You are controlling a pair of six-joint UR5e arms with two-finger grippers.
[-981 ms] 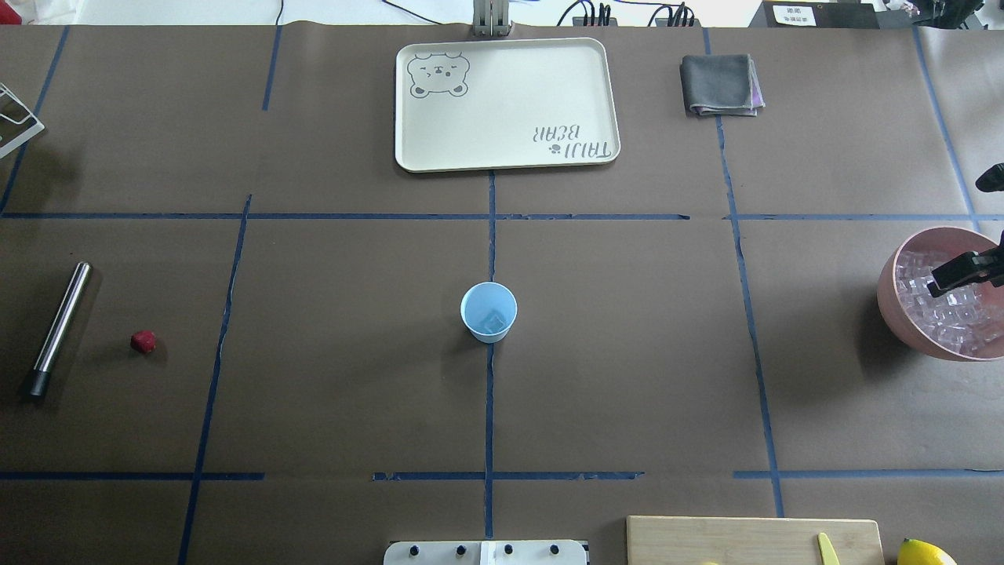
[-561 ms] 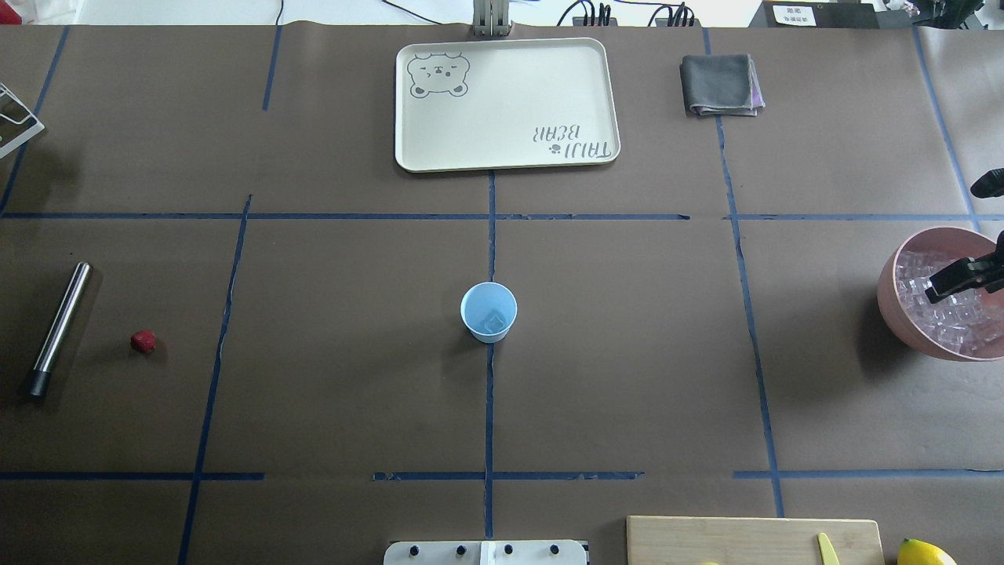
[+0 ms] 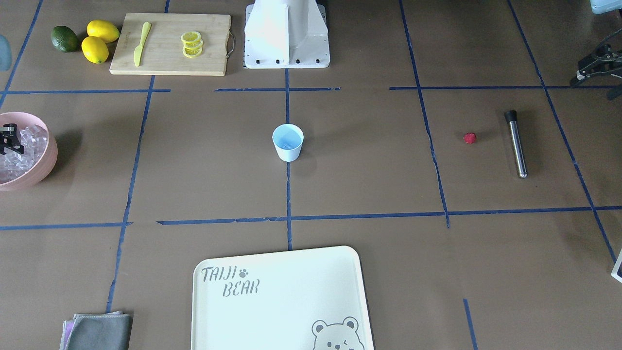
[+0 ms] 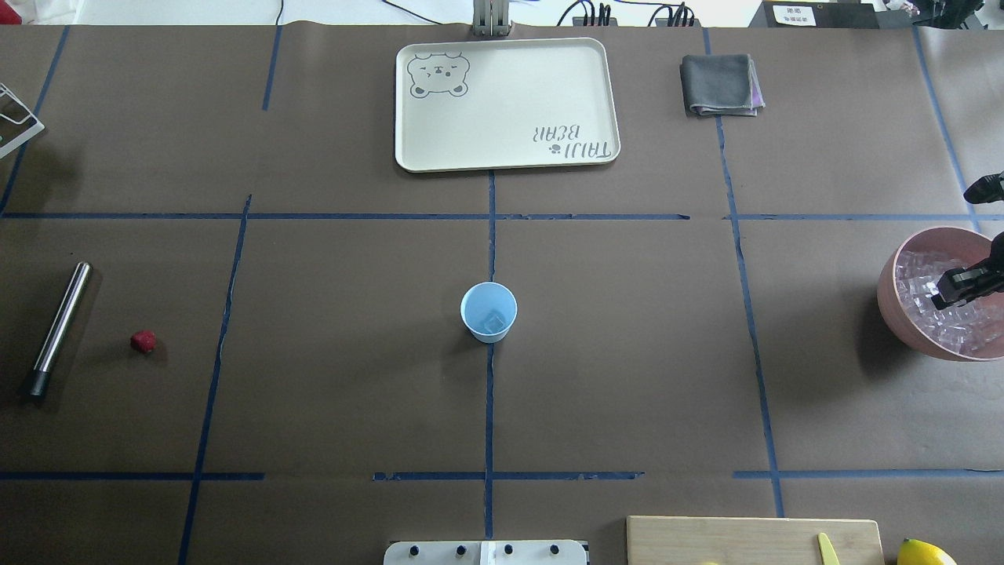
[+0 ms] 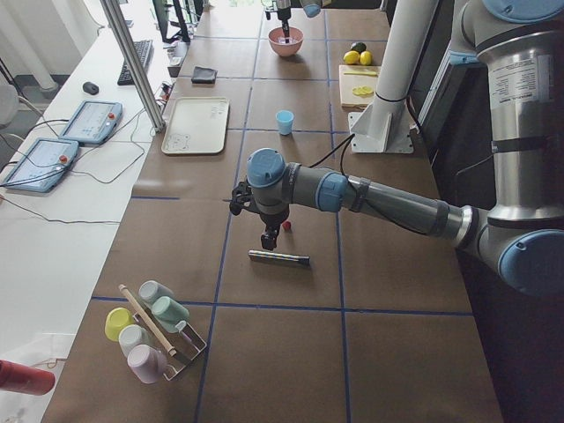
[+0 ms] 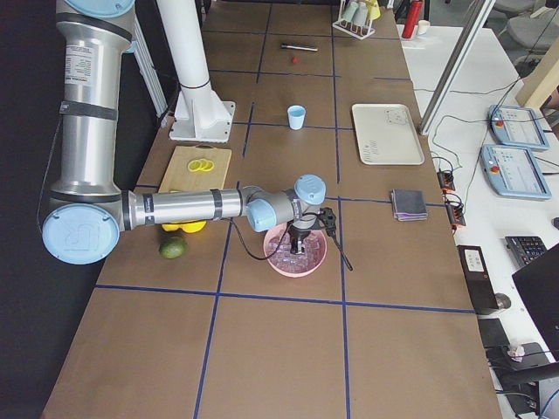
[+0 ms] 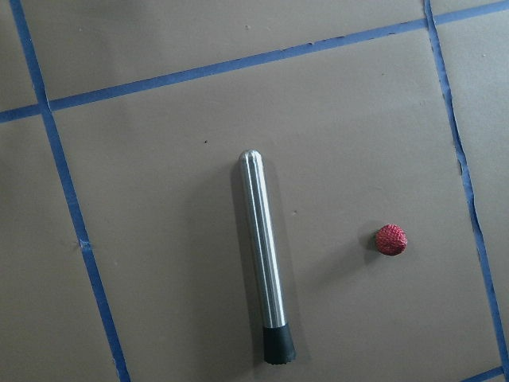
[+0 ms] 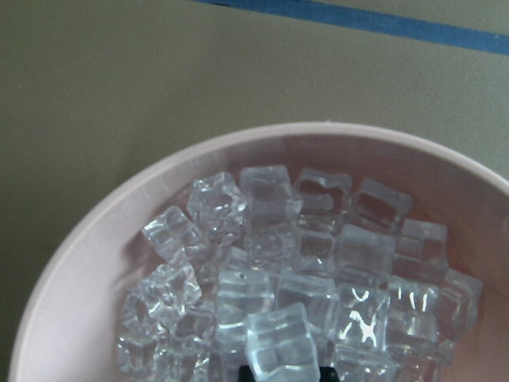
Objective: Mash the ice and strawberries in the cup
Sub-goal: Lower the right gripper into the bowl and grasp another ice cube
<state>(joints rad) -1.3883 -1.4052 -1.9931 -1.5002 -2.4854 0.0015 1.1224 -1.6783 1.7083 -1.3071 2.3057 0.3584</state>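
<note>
I should grab the ice cube next with my right gripper by its raised upper sides, since packed neighbours crowd its lower half.
The pale blue cup stands upright at the table's centre with one clear ice cube inside. Several more ice cubes fill the pink bowl at the right edge. My right gripper is down in the bowl, closing, with its fingertips on either side of a top cube. The red strawberry lies at the far left beside a steel muddler. My left gripper hovers above them; I cannot tell whether it is open or shut. Its wrist view shows the strawberry and muddler.
A cream tray and a folded grey cloth lie at the far side. A cutting board with lemon slices and a knife, lemons and an avocado sit beside the robot base. A cup rack stands at the left end.
My right gripper has sunk lower into the pink bowl, onto the ice. The cup, strawberry and muddler have not moved.
</note>
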